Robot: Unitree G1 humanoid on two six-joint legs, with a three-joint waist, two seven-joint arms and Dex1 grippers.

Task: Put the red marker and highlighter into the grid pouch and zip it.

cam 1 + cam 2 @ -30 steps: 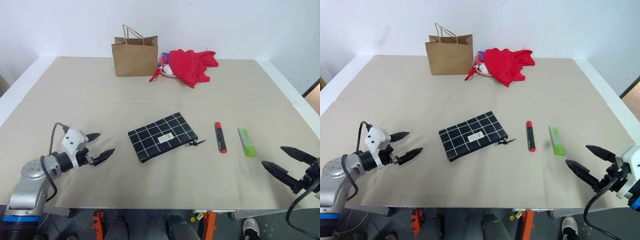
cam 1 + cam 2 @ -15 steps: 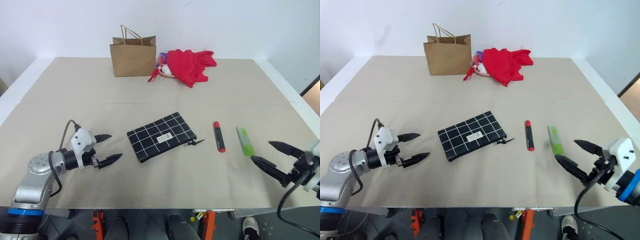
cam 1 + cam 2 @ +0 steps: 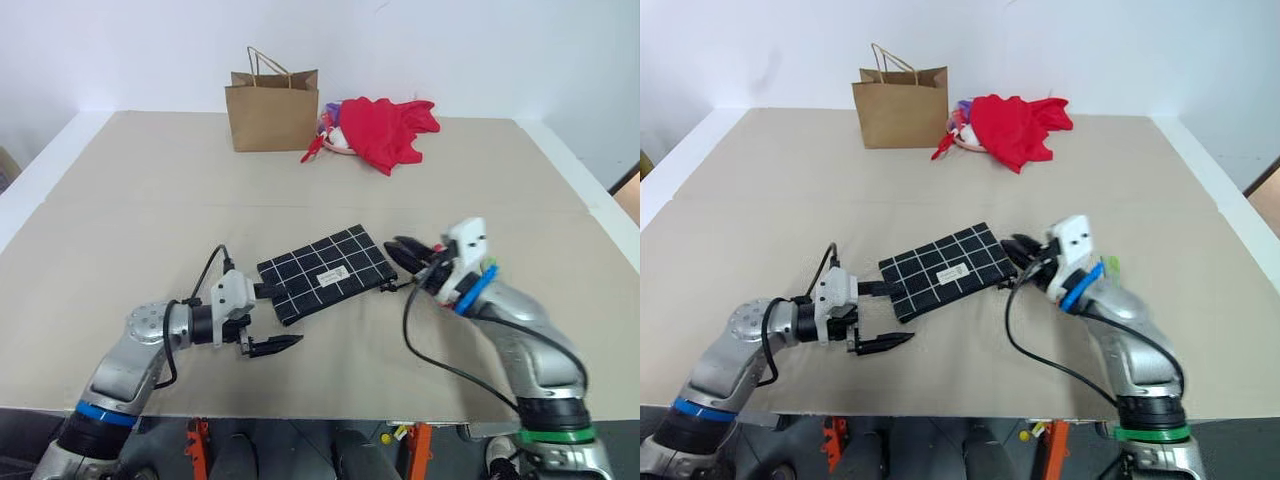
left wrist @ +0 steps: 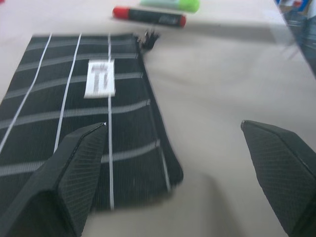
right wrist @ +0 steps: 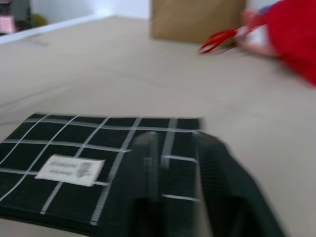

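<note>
The grid pouch's zipper pull (image 3: 390, 287) should stay free to slide, so my left gripper needs to grab the pouch next by its zipper's opposite end (image 3: 290, 319).
The grid pouch (image 3: 320, 270) lies flat and slanted at the table's middle, its zipper pull (image 3: 392, 286) at the right end. My left gripper (image 3: 290, 316) is open and straddles the pouch's near left corner, one finger over the fabric and the other on the table in front. My right gripper (image 3: 392, 248) hovers at the pouch's right end, pointing left, with its fingers drawn together and nothing visibly held. In the left wrist view the red marker (image 4: 148, 16) and the light green highlighter (image 4: 170, 4) lie side by side just beyond the zipper end. In the head views my right arm covers them.
A brown paper bag (image 3: 272, 110) stands at the back of the table, with a red cloth (image 3: 385, 130) heaped to its right. The tan table cover (image 3: 130, 210) reaches the white edges on both sides.
My right gripper swung in from the table's right edge to the pouch's right end and closed its fingers. The left gripper slid right to the pouch's left corner, still open.
</note>
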